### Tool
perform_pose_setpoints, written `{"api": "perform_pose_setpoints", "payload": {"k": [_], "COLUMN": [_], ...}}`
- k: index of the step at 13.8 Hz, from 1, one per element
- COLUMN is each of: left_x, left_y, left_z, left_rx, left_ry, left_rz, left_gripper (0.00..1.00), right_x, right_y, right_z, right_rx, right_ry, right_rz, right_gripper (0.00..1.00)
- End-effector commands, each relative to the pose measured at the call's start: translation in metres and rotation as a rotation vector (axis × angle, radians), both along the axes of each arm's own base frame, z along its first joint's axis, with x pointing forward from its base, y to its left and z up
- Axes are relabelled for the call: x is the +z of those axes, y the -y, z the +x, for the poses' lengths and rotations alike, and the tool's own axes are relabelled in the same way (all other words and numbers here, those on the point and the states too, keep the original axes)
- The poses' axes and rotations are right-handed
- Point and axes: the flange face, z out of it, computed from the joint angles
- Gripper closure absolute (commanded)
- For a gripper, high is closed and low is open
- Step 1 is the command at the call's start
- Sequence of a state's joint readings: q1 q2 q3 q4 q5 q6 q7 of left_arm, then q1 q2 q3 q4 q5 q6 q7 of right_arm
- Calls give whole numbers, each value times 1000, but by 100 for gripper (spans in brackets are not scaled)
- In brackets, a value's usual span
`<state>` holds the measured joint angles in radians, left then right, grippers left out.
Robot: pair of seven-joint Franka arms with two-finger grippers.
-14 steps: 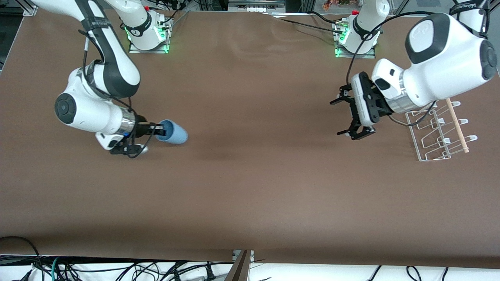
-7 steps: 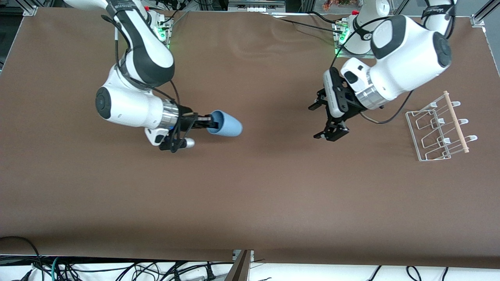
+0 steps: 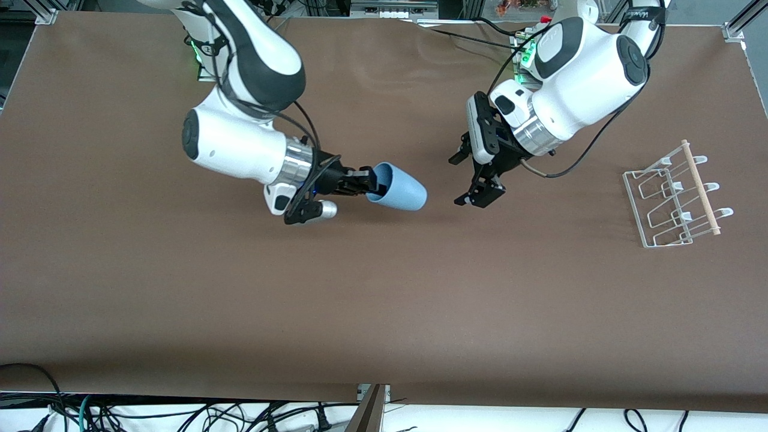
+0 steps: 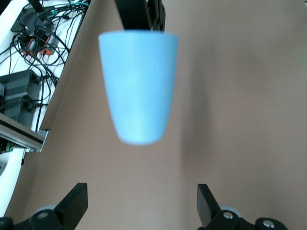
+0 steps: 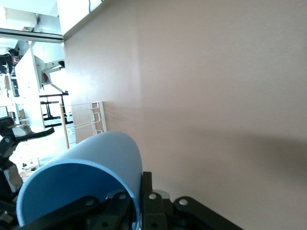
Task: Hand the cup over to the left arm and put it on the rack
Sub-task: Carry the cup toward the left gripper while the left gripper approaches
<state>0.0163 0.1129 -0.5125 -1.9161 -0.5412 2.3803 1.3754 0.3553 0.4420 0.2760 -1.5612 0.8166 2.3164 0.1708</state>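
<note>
The cup has to go on the rack with the light-blue cup's open rim free for it, so the robot's left gripper should reach the cup and grab it by its closed bottom end.
The light-blue cup hangs on its side in the air over the middle of the table. My right gripper is shut on the cup's rim, one finger inside and one outside, as the right wrist view shows on the cup. My left gripper is open and empty, a short way from the cup's closed bottom and pointed at it. In the left wrist view the cup sits ahead of the open left gripper, apart from its fingers. The white wire rack stands at the left arm's end of the table.
Bare brown table surface spreads all round. Cables lie along the table's edge nearest the front camera. The rack also shows in the right wrist view.
My right gripper has carried the cup toward the table's middle. My left gripper has moved away from the rack toward the cup, staying open. The gap between them has shrunk.
</note>
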Motion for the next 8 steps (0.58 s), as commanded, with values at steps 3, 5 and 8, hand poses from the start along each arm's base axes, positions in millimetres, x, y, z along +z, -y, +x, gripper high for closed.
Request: {"api": "perform_pose_setpoints", "payload": {"k": [3,5,8], "left_x": [6,7,3], "left_y": [12,20,27], "left_z": [-16,-20,-20], "left_rx": [15,22,58], "left_ry": [43,36,34], "left_rz": [-16,-22,-34], "left_gripper": [0,0,0], "right_x": [17,20,25], "right_y": [-37,-43,-53], "right_z": [-12,-16,-24], "right_rx": [-47,-42,-31], "right_ry": [10,14,5], "right_rz": [94,99,123], "right_gripper": [100,100,100]}}
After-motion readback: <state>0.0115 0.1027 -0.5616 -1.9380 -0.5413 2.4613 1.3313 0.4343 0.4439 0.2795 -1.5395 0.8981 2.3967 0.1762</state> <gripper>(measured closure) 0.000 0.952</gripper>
